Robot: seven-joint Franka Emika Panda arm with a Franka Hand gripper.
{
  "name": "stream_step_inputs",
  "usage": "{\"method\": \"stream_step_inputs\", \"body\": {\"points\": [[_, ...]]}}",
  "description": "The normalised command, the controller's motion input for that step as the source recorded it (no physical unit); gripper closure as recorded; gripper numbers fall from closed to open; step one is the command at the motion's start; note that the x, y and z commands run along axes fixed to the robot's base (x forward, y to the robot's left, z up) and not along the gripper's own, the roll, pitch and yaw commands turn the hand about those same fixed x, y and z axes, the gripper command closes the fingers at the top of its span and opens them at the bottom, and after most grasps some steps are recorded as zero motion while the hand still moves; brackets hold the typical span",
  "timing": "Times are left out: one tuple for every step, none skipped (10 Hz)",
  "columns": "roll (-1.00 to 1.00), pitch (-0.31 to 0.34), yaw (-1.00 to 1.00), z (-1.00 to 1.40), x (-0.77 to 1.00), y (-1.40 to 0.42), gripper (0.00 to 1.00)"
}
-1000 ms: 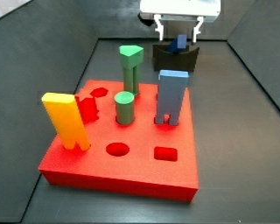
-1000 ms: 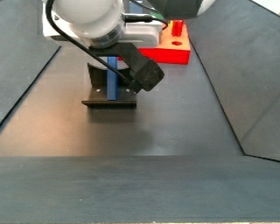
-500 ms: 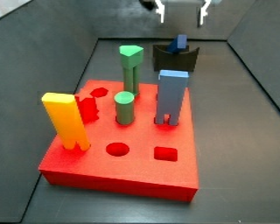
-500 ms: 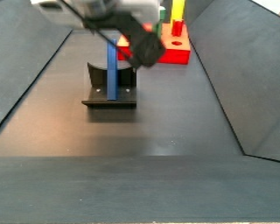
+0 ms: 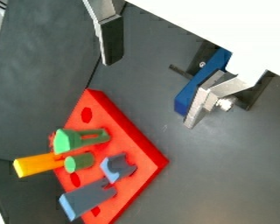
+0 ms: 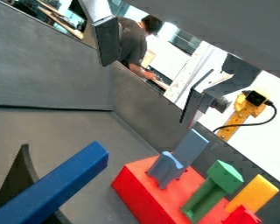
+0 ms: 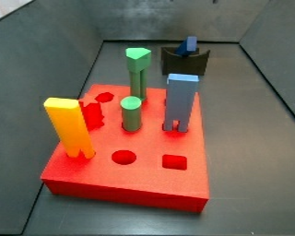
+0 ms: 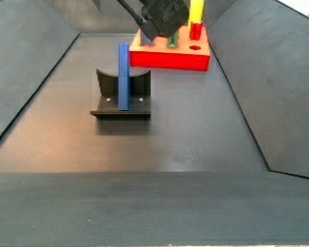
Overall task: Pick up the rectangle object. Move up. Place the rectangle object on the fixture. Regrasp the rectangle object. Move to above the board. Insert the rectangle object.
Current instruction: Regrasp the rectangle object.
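I should next use my gripper to grab the rectangle object by its top end, because that end sticks up above the black fixture. Then it can move above the board.
The rectangle object (image 8: 124,75), a slim dark-blue bar, leans at a tilt in the notch of the black fixture (image 8: 121,104). In a side view only its top end (image 7: 190,44) shows above the fixture (image 7: 184,63), behind the red board (image 7: 125,175). My gripper (image 5: 154,83) is open, high above the floor, with nothing between its silver fingers (image 5: 108,35). In both wrist views the bar (image 6: 55,188) lies well below it, free of the fingers. The gripper is out of one side view; in the other only a dark part of it (image 8: 164,12) shows at the top edge.
On the board stand a tall green peg (image 7: 137,69), a short green cylinder (image 7: 130,112), a light-blue two-legged block (image 7: 181,100), a yellow block (image 7: 67,127) and a small red piece (image 7: 95,115). Round and square holes lie near its front. Grey sloping walls (image 8: 42,87) line the floor.
The gripper was down at the bar on the fixture, opened and rose up out of the side view. The bar stays leaning in the notch.
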Motion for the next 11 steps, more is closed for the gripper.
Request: {"method": "stream_step_inputs", "body": {"points": [[1.00, 0.029, 0.04, 0.58, 0.16, -0.74, 0.00], [1.00, 0.025, 0.04, 0.46, 0.08, -0.59, 0.00], [1.00, 0.019, 0.04, 0.21, 0.00, -0.33, 0.00], [1.00, 0.016, 0.04, 0.11, -0.01, -0.20, 0.00], [1.00, 0.014, 0.04, 0.06, -0.02, -0.08, 0.00], [1.00, 0.013, 0.04, 0.04, -0.02, -0.06, 0.00], [1.00, 0.008, 0.04, 0.03, -0.03, -0.05, 0.00], [1.00, 0.006, 0.04, 0.02, -0.03, -0.04, 0.00], [1.00, 0.001, 0.04, 0.02, -0.04, -0.03, 0.00], [1.00, -0.003, 0.04, 0.01, -0.03, -0.02, 0.00], [1.00, -0.007, 0.04, 0.01, -0.03, -0.02, 0.00]]}}
